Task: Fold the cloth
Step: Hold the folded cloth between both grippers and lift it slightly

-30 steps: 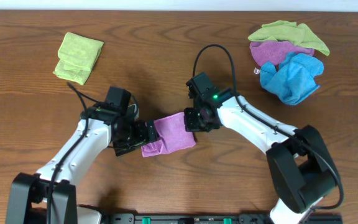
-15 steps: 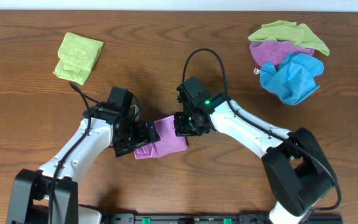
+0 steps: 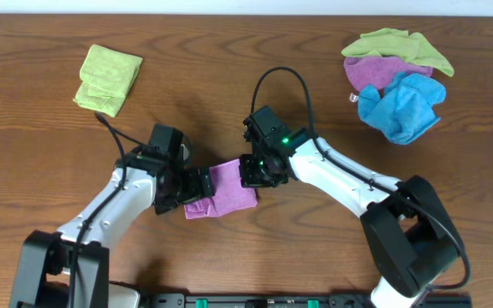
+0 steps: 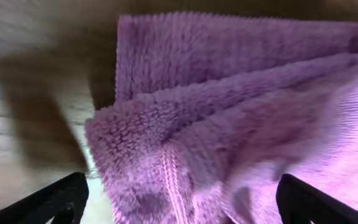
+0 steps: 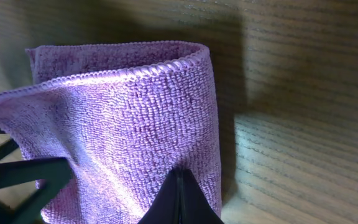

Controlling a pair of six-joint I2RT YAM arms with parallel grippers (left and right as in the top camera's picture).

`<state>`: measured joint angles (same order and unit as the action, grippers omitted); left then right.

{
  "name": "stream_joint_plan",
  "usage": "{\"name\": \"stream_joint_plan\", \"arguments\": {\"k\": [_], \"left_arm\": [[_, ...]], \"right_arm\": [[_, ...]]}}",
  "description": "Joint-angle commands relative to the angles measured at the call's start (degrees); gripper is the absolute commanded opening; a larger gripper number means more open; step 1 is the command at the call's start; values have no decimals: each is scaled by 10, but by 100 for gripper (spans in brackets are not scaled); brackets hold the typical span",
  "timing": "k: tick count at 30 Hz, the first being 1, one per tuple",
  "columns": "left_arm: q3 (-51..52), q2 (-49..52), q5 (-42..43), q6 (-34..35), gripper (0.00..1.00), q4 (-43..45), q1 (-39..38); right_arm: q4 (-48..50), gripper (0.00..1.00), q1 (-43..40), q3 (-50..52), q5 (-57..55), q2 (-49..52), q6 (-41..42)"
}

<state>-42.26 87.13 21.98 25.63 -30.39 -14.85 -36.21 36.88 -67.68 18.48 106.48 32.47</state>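
Observation:
My left gripper has to grab the purple cloth by its bunched edge (image 4: 183,188) next, with the layers together. Then it can lay the purple cloth folded on the green cloth.
A purple cloth (image 3: 222,190) lies folded over on the wooden table at the centre. My left gripper (image 3: 197,185) is at its left edge; in the left wrist view its fingers (image 4: 182,205) stand wide open on either side of the bunched cloth (image 4: 229,112). My right gripper (image 3: 252,171) is at the cloth's right edge. In the right wrist view its fingers (image 5: 180,183) are shut, pressing down on top of the cloth (image 5: 123,106), whose folded edge lies on the right.
A folded green cloth (image 3: 108,79) lies at the back left. A pile of green, purple and blue cloths (image 3: 396,81) sits at the back right. The left gripper's dark fingers (image 5: 17,180) show at the lower left of the right wrist view.
My right gripper has moved left with the cloth's right edge, sliding the whole cloth along. The left arm has shifted only slightly.

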Motion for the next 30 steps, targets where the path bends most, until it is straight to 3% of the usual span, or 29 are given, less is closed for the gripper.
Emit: {"name": "stream_joint_plan", "arguments": {"k": [1, 9, 12, 14, 17, 30], "left_arm": [[31, 7, 28, 15, 98, 23, -2], [70, 7, 71, 53, 96, 87, -2], [71, 7, 71, 53, 100, 87, -2], [71, 7, 71, 56, 88, 86, -2], [72, 7, 70, 57, 87, 83, -2], [72, 7, 61, 57, 92, 69, -2]], "right_arm": [[0, 1, 3, 4, 6, 8, 5], [6, 1, 6, 4, 48, 8, 5], [13, 1, 14, 4, 56, 8, 5], [16, 1, 22, 4, 56, 8, 5], [15, 1, 23, 4, 51, 8, 2], [-54, 1, -85, 3, -31, -37, -30]]}}
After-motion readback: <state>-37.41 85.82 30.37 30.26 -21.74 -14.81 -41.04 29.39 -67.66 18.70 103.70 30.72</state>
